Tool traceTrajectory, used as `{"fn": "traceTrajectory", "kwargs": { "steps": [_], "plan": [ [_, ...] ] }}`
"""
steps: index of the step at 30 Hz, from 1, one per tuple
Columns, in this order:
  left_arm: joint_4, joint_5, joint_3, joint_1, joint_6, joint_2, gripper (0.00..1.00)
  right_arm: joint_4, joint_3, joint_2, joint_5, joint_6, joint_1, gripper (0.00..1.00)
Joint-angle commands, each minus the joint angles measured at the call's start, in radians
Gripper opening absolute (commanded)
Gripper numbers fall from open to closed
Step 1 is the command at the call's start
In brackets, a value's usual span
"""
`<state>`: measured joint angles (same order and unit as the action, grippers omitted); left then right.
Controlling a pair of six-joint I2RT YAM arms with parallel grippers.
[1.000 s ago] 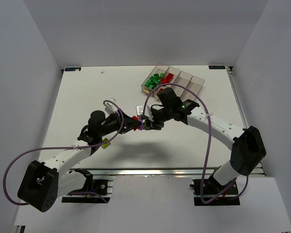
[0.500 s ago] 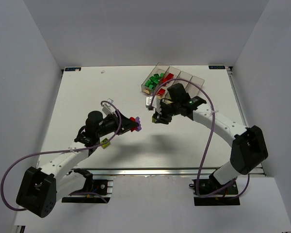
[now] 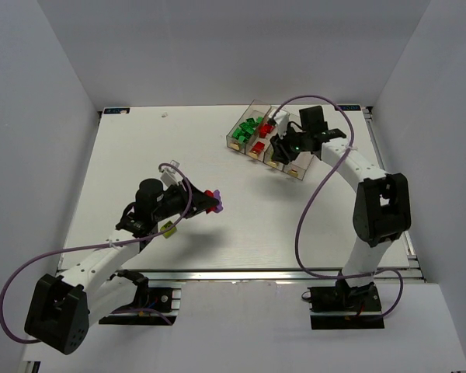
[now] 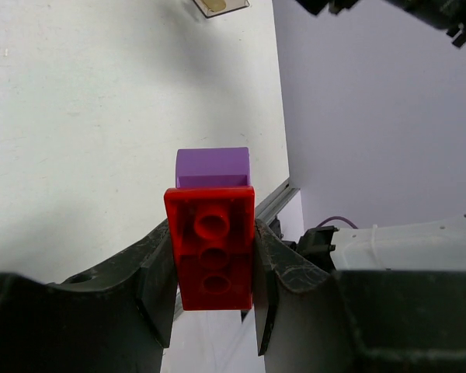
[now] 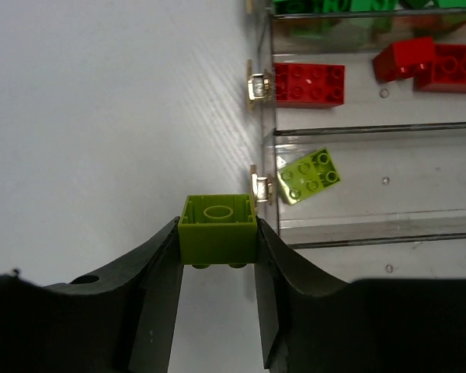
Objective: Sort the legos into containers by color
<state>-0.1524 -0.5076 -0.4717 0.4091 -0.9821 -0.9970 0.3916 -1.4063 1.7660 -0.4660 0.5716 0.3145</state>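
Observation:
The yellow-green brick in my right gripper is short of the third bin's labelled side and would land on the tabletop. My right gripper needs to move it toward the bin before letting go.
My left gripper (image 3: 214, 203) is shut on a red brick (image 4: 211, 252) with a purple brick (image 4: 212, 166) stuck to its far end, held above the middle of the table. My right gripper (image 3: 279, 152) is shut on a yellow-green brick (image 5: 217, 231), held just off the labelled end of the containers (image 3: 314, 134). In the right wrist view the brick hangs beside the third bin's tan label (image 5: 262, 189). That bin holds one yellow-green brick (image 5: 311, 176). The bin beside it holds red bricks (image 5: 308, 83), and the end bin holds green bricks (image 3: 249, 127).
A small yellow-green piece (image 3: 169, 229) lies on the table under my left arm. The fourth bin (image 5: 373, 260) shows nothing inside. Purple cables loop off both arms. A metal rail (image 3: 264, 274) runs along the table's near edge.
The two grippers were together at the table's middle. My right arm has swung back and right to the bins with the yellow-green brick. My left gripper drew back slightly left with the red and purple bricks.

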Motion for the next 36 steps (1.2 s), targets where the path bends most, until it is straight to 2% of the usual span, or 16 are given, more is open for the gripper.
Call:
{"fn": "traceTrajectory", "kwargs": {
  "steps": [1, 8, 13, 20, 24, 31, 36],
  "plan": [
    [0.016, 0.009, -0.041, -0.004, 0.028, 0.026, 0.0, -0.083, -0.08, 0.058, 0.056, -0.136, -0.008, 0.04],
    [0.056, 0.023, -0.048, -0.006, 0.037, 0.046, 0.0, -0.106, -0.247, 0.219, 0.112, -0.22, -0.028, 0.08],
    [0.07, 0.037, -0.038, -0.006, 0.036, 0.072, 0.0, -0.126, -0.272, 0.257, 0.147, -0.23, -0.046, 0.14],
    [0.07, 0.037, -0.051, -0.007, 0.042, 0.066, 0.0, -0.122, -0.266, 0.282, 0.139, -0.222, -0.066, 0.3],
    [0.07, 0.024, -0.074, -0.007, 0.057, 0.041, 0.0, -0.12, -0.263, 0.285, 0.132, -0.217, -0.071, 0.45],
    [0.053, 0.004, -0.079, -0.007, 0.062, 0.029, 0.0, -0.103, -0.267, 0.248, 0.083, -0.231, -0.094, 0.56],
    [0.048, 0.001, -0.076, -0.007, 0.062, 0.035, 0.01, -0.091, -0.267, 0.231, 0.059, -0.234, -0.101, 0.6]
  ]
}}
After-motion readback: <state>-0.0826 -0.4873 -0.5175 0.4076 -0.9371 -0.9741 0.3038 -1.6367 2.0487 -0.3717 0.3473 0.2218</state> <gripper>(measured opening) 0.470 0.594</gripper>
